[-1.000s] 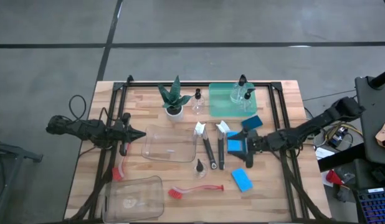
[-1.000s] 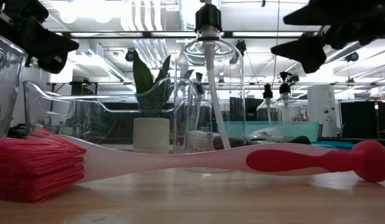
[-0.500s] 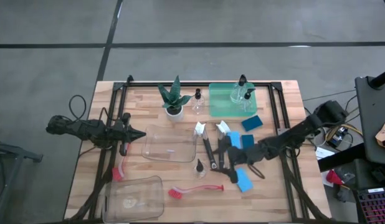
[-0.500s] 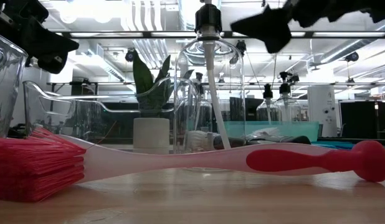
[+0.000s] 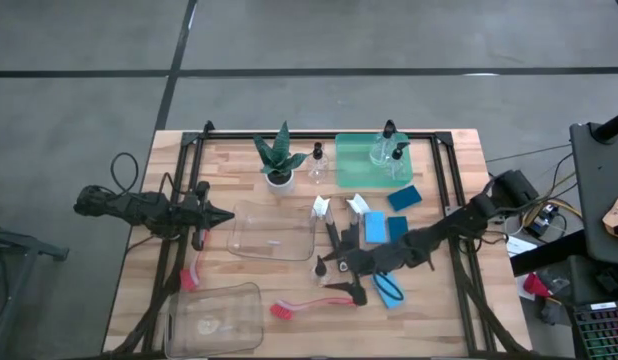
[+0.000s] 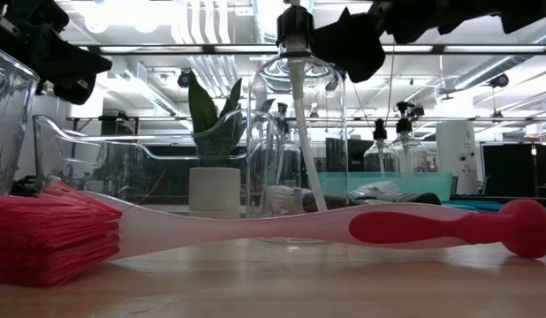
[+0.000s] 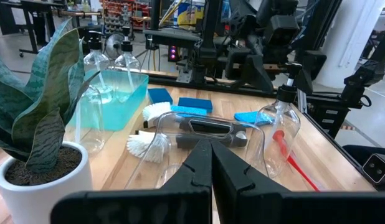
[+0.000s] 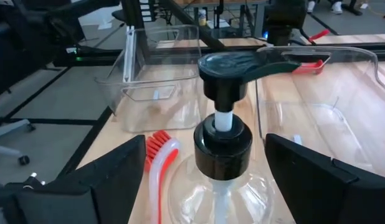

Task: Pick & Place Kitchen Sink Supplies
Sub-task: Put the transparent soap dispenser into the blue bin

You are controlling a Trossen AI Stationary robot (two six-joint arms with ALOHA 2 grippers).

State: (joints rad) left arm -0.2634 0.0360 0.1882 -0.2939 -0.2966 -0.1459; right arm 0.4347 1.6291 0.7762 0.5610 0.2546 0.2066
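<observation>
The small clear bottle needs to stand in the green tray (image 5: 355,165), so the right gripper should grab the bottle next by its black collar under the pump head (image 5: 320,268).
A small clear bottle (image 5: 319,268) with a black pump top (image 8: 225,68) stands upright near the table's middle. My right gripper (image 5: 332,275) is open at the bottle's right. Its two fingers (image 8: 111,177) stand apart on either side of the bottle's neck without touching it. In the low view the right gripper (image 6: 348,44) shows beside the pump top. A red-handled brush (image 5: 311,305) lies on the table just nearer. Blue sponges (image 5: 376,228) lie under the right arm. My left gripper (image 5: 224,215) waits shut at the table's left side.
Two black-handled brushes (image 5: 334,240) lie next to the bottle. A clear bin (image 5: 274,230) sits left of it and another (image 5: 214,318) sits at the near left. A green tray (image 5: 372,160) with bottles and a potted plant (image 5: 279,160) stand at the far side.
My right gripper has swept from above the blue sponges toward the table's left and near edge. It rolled a little on the way and now has its fingers on either side of the small bottle. It stayed open. The bottle has not moved.
</observation>
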